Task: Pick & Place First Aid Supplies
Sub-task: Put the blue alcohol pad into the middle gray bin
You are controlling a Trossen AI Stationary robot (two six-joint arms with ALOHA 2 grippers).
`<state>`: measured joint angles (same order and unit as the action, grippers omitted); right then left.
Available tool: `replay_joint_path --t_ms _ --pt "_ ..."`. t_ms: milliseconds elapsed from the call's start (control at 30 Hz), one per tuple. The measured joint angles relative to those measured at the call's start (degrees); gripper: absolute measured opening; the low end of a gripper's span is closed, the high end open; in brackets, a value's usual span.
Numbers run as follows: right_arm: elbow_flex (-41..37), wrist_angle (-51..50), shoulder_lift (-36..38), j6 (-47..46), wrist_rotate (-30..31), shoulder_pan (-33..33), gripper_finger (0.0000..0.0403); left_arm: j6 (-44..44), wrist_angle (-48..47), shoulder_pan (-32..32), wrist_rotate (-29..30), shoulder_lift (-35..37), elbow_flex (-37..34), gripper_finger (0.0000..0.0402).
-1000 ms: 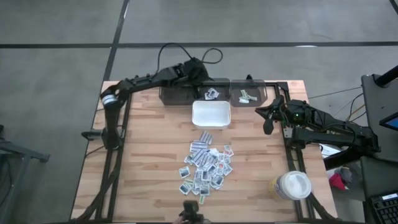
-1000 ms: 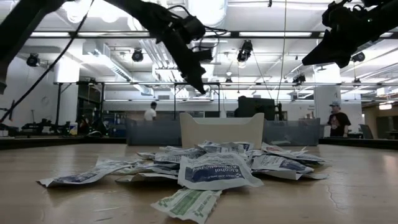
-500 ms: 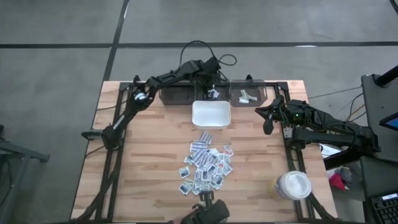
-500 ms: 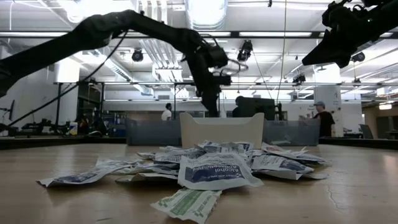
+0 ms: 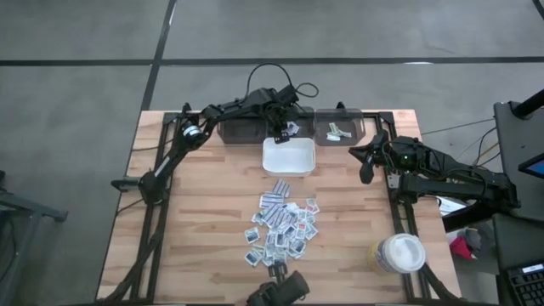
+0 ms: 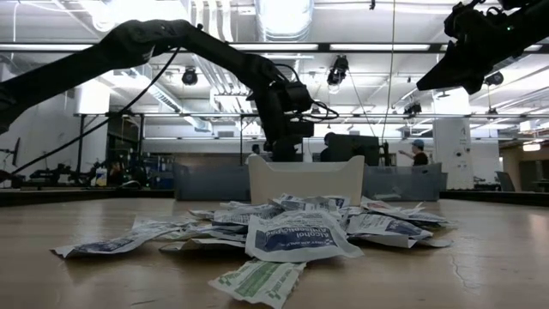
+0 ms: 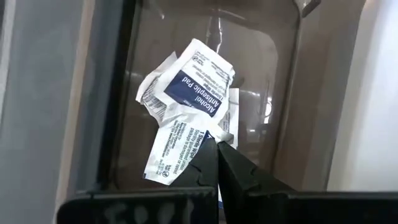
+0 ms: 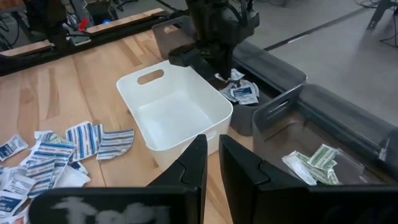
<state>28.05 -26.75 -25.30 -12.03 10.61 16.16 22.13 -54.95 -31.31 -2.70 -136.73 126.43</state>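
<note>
The middle grey bin's sides surround the white packet (image 7: 177,152) under my left gripper's fingers and the packet would settle inside, so it is time to let go now.
The first aid supplies (image 5: 282,225) lie in a loose pile of small flat packets at the table's near middle, in front of the white tray (image 5: 289,155). Behind the tray, my left gripper (image 7: 215,142) points steeply down into the middle grey bin (image 5: 299,119), shut on a white packet (image 7: 177,152). Other packets (image 7: 193,74) lie on the bin's floor. My right gripper (image 8: 211,146) hovers at the table's right side. Its fingers stand a narrow slit apart with nothing between them. My left gripper pinches the white packet by its upper corner (image 7: 208,132) between the two fingertips. The fingers come from above, slanting down into the bin. The packet hangs aslant below the fingertips, just over the packets on the bin's floor; whether it touches them I cannot tell.
A second grey bin (image 5: 340,130) to the right holds greenish strips (image 8: 314,158), and another bin (image 5: 242,129) stands to the left. A round white-lidded jar (image 5: 399,252) stands at the near right corner. People move in the room beyond the table.
My left gripper has swung toward the table's right, come down into the middle grey bin behind the tray, and tipped more steeply downward, staying shut throughout.
</note>
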Motion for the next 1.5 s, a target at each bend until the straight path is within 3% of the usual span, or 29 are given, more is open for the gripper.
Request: replay_joint_path --t_ms 133,333,500,600,833,1100,1333,1500 --pt "0.00 -0.01 0.00 0.00 0.00 0.00 0.0038 -0.10 0.02 -0.02 -1.74 0.02 -0.02 0.0011" --pt "0.00 0.00 0.00 0.00 0.00 0.00 0.0038 -0.48 -0.47 -0.02 0.33 0.04 0.39 0.0081" --pt "0.00 0.01 0.00 0.00 0.00 -0.02 0.0038 -2.07 -9.65 0.17 6.42 1.81 6.28 0.0121" --pt "0.00 -0.01 0.00 0.00 0.00 -0.04 0.0038 -7.20 -16.45 1.01 7.02 5.68 7.95 0.0126" --pt "0.00 -0.01 -0.04 0.02 -0.03 -0.02 0.0038 -27.30 -24.61 6.29 2.93 20.20 -3.03 0.0126" --pt "0.00 -0.02 -0.02 0.02 -0.04 -0.02 0.0038 -51.71 -21.09 19.24 1.12 35.93 -23.28 0.0126" --pt "0.00 -0.04 0.00 0.02 -0.09 0.00 0.0038 -71.36 -8.06 34.31 1.13 43.23 -38.81 0.0126" --pt "0.00 -0.02 0.00 0.02 -0.09 0.00 0.0038 -78.47 8.30 43.52 1.18 44.00 -48.37 0.0126"
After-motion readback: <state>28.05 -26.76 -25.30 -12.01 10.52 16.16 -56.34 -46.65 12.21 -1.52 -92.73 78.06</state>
